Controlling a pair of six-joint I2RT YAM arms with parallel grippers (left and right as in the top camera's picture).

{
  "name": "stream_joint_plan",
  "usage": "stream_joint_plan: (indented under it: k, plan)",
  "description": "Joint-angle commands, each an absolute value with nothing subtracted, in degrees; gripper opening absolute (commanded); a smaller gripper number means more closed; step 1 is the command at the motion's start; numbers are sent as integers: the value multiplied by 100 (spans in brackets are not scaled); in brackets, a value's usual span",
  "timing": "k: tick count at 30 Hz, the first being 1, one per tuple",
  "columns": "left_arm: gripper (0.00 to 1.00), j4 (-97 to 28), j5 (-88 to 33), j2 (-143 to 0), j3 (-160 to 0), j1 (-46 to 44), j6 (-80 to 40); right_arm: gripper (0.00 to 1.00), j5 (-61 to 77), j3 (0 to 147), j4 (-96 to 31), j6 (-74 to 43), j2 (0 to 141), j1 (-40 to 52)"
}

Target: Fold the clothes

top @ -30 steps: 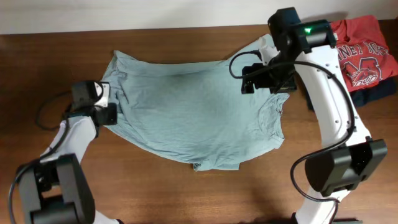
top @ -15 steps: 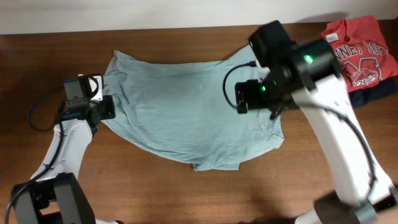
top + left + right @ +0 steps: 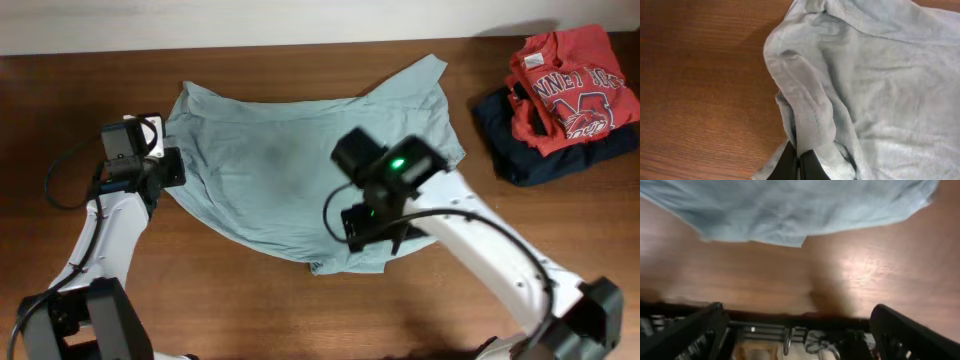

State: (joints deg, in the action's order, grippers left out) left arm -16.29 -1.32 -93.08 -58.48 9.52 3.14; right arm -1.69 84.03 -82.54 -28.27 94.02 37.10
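The robot's right gripper will next grab the T-shirt's near hem (image 3: 379, 266) (image 3: 797, 238), away from the edge that the left gripper holds, so that the T-shirt can be spread and folded.
The pale grey-green T-shirt (image 3: 280, 170) lies spread and wrinkled on the wooden table. It fills the right part of the left wrist view (image 3: 875, 85), with bare wood at left. My left gripper (image 3: 166, 170) is at the shirt's left edge, and in the left wrist view it (image 3: 799, 164) is shut on a bunched fold of that edge. My right gripper (image 3: 372, 228) hovers over the shirt's near hem, right of centre. In the right wrist view it (image 3: 800, 335) is open wide and empty, and the shirt's hem (image 3: 790, 210) is far above the fingers (image 3: 690, 330).
A red shirt with white lettering (image 3: 570, 80) lies on a dark navy folded garment (image 3: 520, 155) at the far right of the table. The table's near edge (image 3: 790, 314) shows in the right wrist view, with cables below it.
My right arm has swung from the shirt's far right corner to the near hem. That corner now lies flat on the table. My left gripper keeps its hold.
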Motion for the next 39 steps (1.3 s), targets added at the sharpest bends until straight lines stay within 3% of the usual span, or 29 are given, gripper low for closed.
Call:
stream_joint_plan:
  k: [1,15,21,23,39]
  plan:
    - [1,-1594,-266,-9212,-5935,976,235,94,-67,7653,-7771,-3048,9384,3750]
    - [1,-1481,-276,-9214,-5933,976,235,90,395,5428,-5242,-2585,9384,3747]
    - [1,-1452,-285,-9214,-5931,976,235,64,381,5347,-4899,-2397,9391,3706]
    - [1,-1457,-285,-9212,-5931,976,235,60,311,5319,-4858,-2397,9402,3658]
    - [1,-1455,-283,-9214,-5931,976,237,60,454,4901,-4348,-2408,9402,3437]
